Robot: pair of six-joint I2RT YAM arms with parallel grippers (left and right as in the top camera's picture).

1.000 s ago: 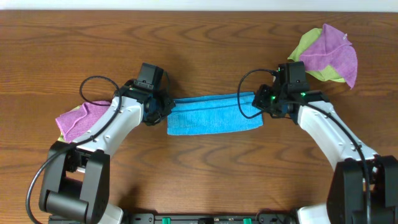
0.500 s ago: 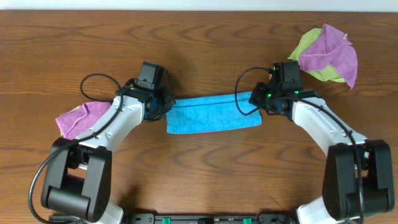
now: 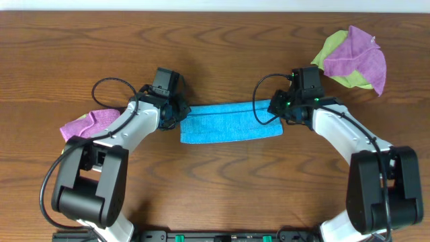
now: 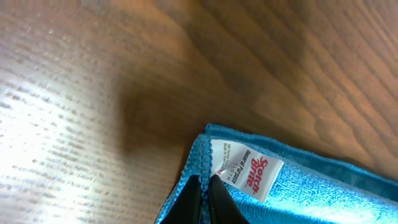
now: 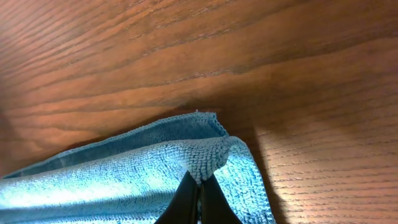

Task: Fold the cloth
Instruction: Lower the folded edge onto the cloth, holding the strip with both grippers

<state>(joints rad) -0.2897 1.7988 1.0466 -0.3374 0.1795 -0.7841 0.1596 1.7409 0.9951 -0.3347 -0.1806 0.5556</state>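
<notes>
I should let go of the pinched edge with my left gripper now. It lies over the cloth's lower layer and nearly matches that layer's far edge.
The bright blue cloth (image 3: 230, 123) lies folded into a long strip across the middle of the table. My left gripper (image 3: 180, 114) is shut on its left end. In the left wrist view the fingers (image 4: 203, 198) pinch the cloth's (image 4: 298, 193) stitched edge beside a white label (image 4: 245, 169). My right gripper (image 3: 277, 109) is shut on the right end. In the right wrist view the fingers (image 5: 199, 193) pinch a raised corner of the cloth (image 5: 112, 180), with the lower layer's far edge showing behind it.
A purple cloth over a lime-green one (image 3: 353, 59) lies at the back right. Another purple cloth with lime-green under it (image 3: 87, 124) lies at the left, next to my left arm. The wooden table (image 3: 215, 181) surrounds the strip.
Both grippers have carried the cloth's near edge a little farther back, so the strip is slightly narrower. Both stay shut on its ends.
</notes>
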